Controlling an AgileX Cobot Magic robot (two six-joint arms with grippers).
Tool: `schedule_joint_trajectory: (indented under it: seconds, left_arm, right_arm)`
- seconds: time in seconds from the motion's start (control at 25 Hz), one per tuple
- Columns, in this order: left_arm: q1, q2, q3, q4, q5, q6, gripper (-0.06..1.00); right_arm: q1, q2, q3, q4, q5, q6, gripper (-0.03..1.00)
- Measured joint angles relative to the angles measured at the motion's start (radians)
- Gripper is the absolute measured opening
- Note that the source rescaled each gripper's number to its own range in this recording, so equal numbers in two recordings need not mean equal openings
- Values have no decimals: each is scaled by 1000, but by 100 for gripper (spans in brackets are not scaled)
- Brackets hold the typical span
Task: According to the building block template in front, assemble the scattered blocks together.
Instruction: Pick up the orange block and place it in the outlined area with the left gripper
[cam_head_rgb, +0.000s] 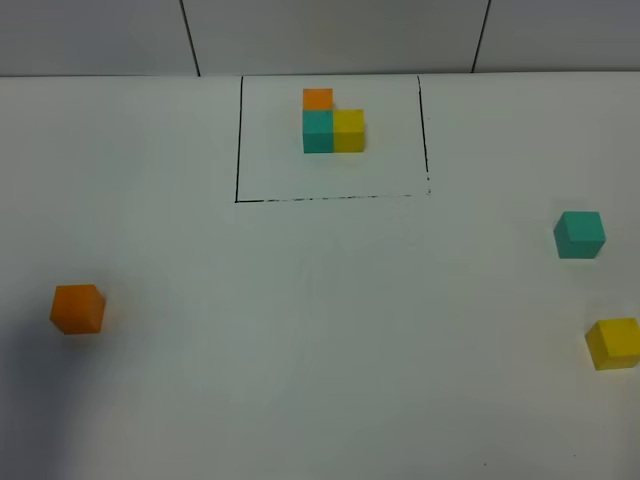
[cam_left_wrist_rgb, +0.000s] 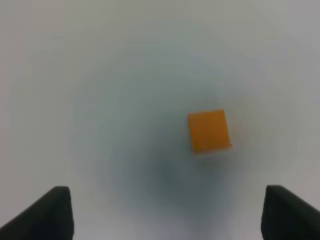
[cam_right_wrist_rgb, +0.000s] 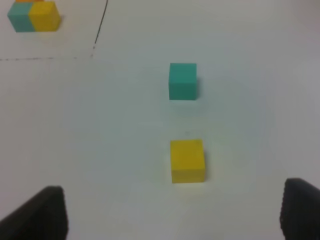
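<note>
My left gripper should grab the loose orange cube's body (cam_head_rgb: 77, 309) next, to put together the template (cam_head_rgb: 333, 127).
The building block template (cam_head_rgb: 333, 127) lies at the back middle inside a black-line rectangle: an orange cube behind a teal one, with a yellow one on the teal cube's right. The loose orange cube (cam_head_rgb: 77, 308) rests at the left. In the left wrist view the orange cube (cam_left_wrist_rgb: 209, 130) lies ahead of my left gripper (cam_left_wrist_rgb: 167, 212), which hovers open above the table and holds nothing. The teal cube (cam_head_rgb: 579, 235) and yellow cube (cam_head_rgb: 613, 343) sit at the right. My right gripper (cam_right_wrist_rgb: 175, 212) is open, short of the yellow cube (cam_right_wrist_rgb: 187, 160), with the teal cube (cam_right_wrist_rgb: 182, 81) beyond it. Neither gripper shows in the exterior high view.
The white table (cam_head_rgb: 320, 330) meets a grey back wall (cam_head_rgb: 330, 35). A dark shadow falls on the table at the lower left, near the orange cube. A corner of the template (cam_right_wrist_rgb: 34, 16) and its black frame line (cam_right_wrist_rgb: 100, 22) show in the right wrist view.
</note>
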Motion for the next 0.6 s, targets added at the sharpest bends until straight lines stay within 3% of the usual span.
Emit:
schedule_joint_trajectory:
  seconds: [0.16, 0.32, 0.6]
  left_arm:
    - [0, 170, -15, -4, -33, -13, 75]
    - [0, 298, -16, -64, -35, -7, 75]
    - [0, 414, -16, -73, -98, -36, 75]
  right_arm:
    - [0, 0, 0, 0, 0, 0, 73]
    - [0, 0, 0, 0, 0, 0, 73]
    - [0, 0, 0, 0, 0, 0, 73]
